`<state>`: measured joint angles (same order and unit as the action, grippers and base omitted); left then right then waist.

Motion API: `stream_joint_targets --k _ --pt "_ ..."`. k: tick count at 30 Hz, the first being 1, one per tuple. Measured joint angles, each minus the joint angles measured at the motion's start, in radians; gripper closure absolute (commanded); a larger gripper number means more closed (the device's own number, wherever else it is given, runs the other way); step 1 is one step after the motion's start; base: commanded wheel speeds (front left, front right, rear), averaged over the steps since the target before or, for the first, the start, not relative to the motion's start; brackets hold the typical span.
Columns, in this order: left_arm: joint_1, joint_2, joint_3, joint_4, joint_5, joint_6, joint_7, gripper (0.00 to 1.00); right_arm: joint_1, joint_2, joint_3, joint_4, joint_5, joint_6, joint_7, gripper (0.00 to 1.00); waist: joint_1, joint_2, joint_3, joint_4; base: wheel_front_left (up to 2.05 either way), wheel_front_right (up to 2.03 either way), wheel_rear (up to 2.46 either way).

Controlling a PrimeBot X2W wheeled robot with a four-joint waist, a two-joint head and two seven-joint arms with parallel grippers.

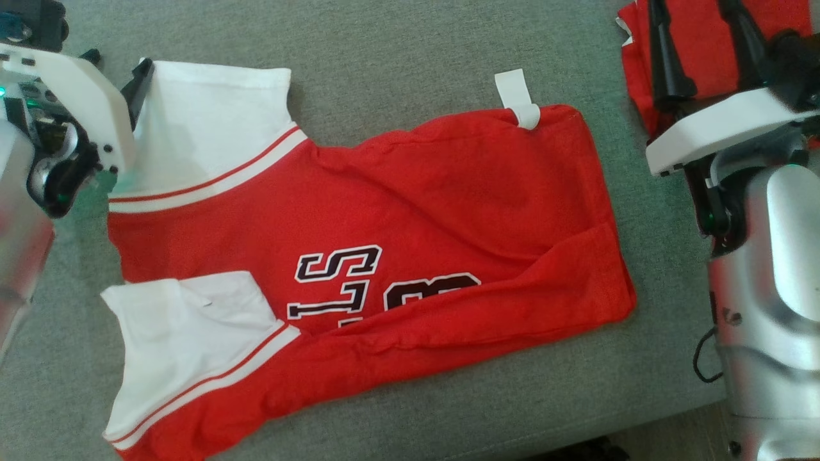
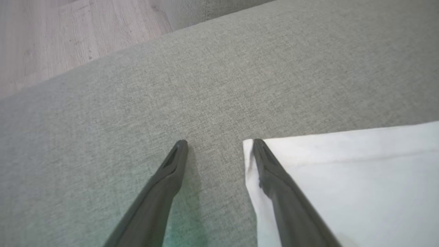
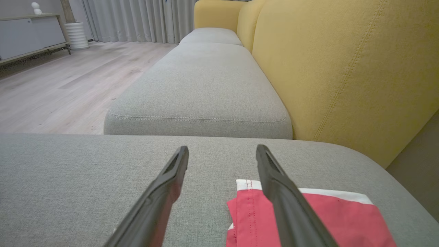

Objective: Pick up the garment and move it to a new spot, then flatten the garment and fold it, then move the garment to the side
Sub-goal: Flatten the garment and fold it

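The left gripper pinches the white sleeve of the jersey by the outer hem corner next, as the jersey's near side is already folded in and the far side still lies unfolded, with a loose edge showing there.
The garment is a red jersey with white sleeves and dark lettering, spread flat across the grey cushion. Its lower long edge is folded up over the numbers. A white tag sticks out at the far hem. My left gripper is at the far corner of the upper white sleeve. In the left wrist view the left gripper is open, one finger lying over the sleeve's corner, the other on bare cushion. My right gripper stands open, away from the jersey.
A second red cloth with white trim lies at the cushion's far right, under my right gripper. Beyond it are another grey seat and a yellow backrest. Wooden floor borders the cushion.
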<state>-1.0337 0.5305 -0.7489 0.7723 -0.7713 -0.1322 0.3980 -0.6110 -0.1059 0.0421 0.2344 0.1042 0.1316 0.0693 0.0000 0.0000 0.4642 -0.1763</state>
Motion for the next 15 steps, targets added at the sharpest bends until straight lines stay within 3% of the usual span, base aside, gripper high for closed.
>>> stream_joint_targets --k 7,15 --pt "-0.008 0.016 -0.054 -0.036 -0.119 0.000 0.042 0.00 0.000 0.000 -0.007 0.006 -0.009 0.000 0.001 0.00 0.0000 0.0000 -0.006 0.006 0.00 0.00 0.00" --pt "-0.007 0.024 -0.095 -0.040 -0.184 0.000 0.053 0.00 0.000 0.000 -0.003 0.030 -0.009 0.000 0.001 0.00 0.0000 0.0000 -0.031 0.011 0.00 0.00 0.00"
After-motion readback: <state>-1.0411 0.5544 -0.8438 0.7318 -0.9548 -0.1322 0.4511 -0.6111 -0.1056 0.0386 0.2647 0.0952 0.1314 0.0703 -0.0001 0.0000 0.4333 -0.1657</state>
